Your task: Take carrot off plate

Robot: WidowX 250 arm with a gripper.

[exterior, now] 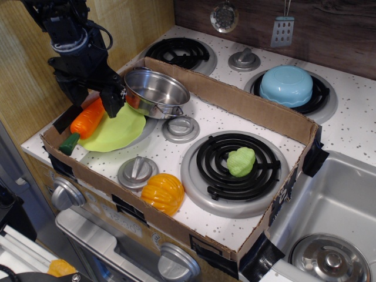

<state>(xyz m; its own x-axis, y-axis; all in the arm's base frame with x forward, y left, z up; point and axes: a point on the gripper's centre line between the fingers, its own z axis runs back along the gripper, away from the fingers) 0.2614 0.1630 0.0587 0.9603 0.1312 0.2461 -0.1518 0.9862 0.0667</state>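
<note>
I will reach the orange carrot with my gripper and grab it around the middle of its orange body (96, 110), so it can come off the lime-green plate (119, 130).
The orange carrot (86, 121) lies at the left corner of the stove, its thick end on the left rim of the lime-green plate (119, 130) and its dark green stem end (69, 144) off the plate by the cardboard wall. My black gripper (94, 100) hangs just above the carrot's thick end. It is open, with one finger (113, 101) to the right of the carrot and the other to the left. It holds nothing. The arm hides part of the back left corner.
A steel pot (157, 93) stands just right of the gripper, touching the plate's far edge. An orange pumpkin (163, 194) sits at the front, a green vegetable (241, 161) on the right burner, a blue bowl (286, 85) at the back. A low cardboard wall (247, 106) rings the area.
</note>
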